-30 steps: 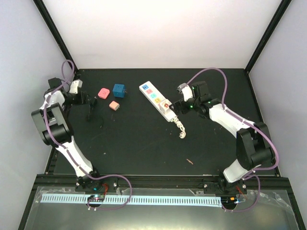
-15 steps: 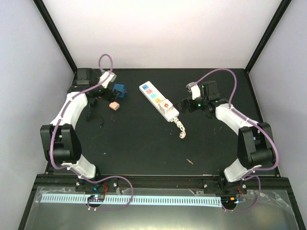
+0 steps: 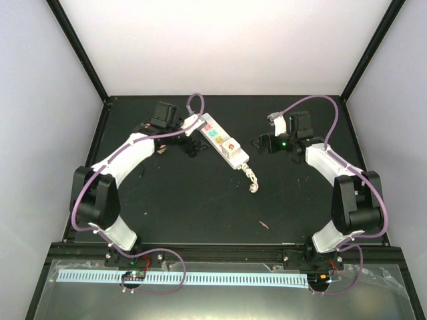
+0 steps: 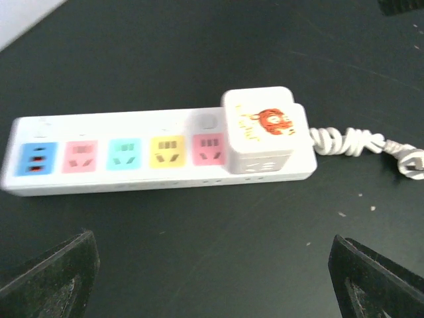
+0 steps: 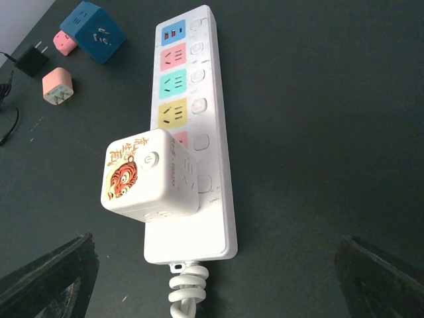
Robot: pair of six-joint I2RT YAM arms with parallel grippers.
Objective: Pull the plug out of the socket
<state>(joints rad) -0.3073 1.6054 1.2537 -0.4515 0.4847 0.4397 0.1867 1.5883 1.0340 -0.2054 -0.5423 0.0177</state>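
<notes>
The left gripper will next grab the cube plug [image 3: 231,148] [image 4: 262,131] across its sides, the cord side and the outlet side, to pull it off the socket.
The socket is a long white power strip [image 3: 215,135] with pastel outlets, lying diagonally at the back middle of the table. A white cube plug [image 3: 231,148] with a tiger sticker sits in it near the cord end, and the bundled white cord [image 3: 251,179] trails toward me. My left gripper [image 3: 189,144] is open and empty, just left of the strip. My right gripper [image 3: 260,143] is open and empty, a little right of the plug. The left wrist view shows the strip [image 4: 126,156], the plug [image 4: 262,131] and my open gripper [image 4: 212,285]. The right wrist view shows the plug [image 5: 147,175], the strip [image 5: 205,126] and my open gripper [image 5: 215,283].
In the right wrist view a blue cube adapter [image 5: 93,30], two small pink adapters [image 5: 64,43] [image 5: 57,85] and a black charger [image 5: 30,61] lie beyond the strip on the left. A small red scrap [image 3: 263,225] lies on the mat near the front.
My left arm has swung from the far left of the table rightward to the power strip. My right gripper has drawn back a little to the right, away from the plug.
</notes>
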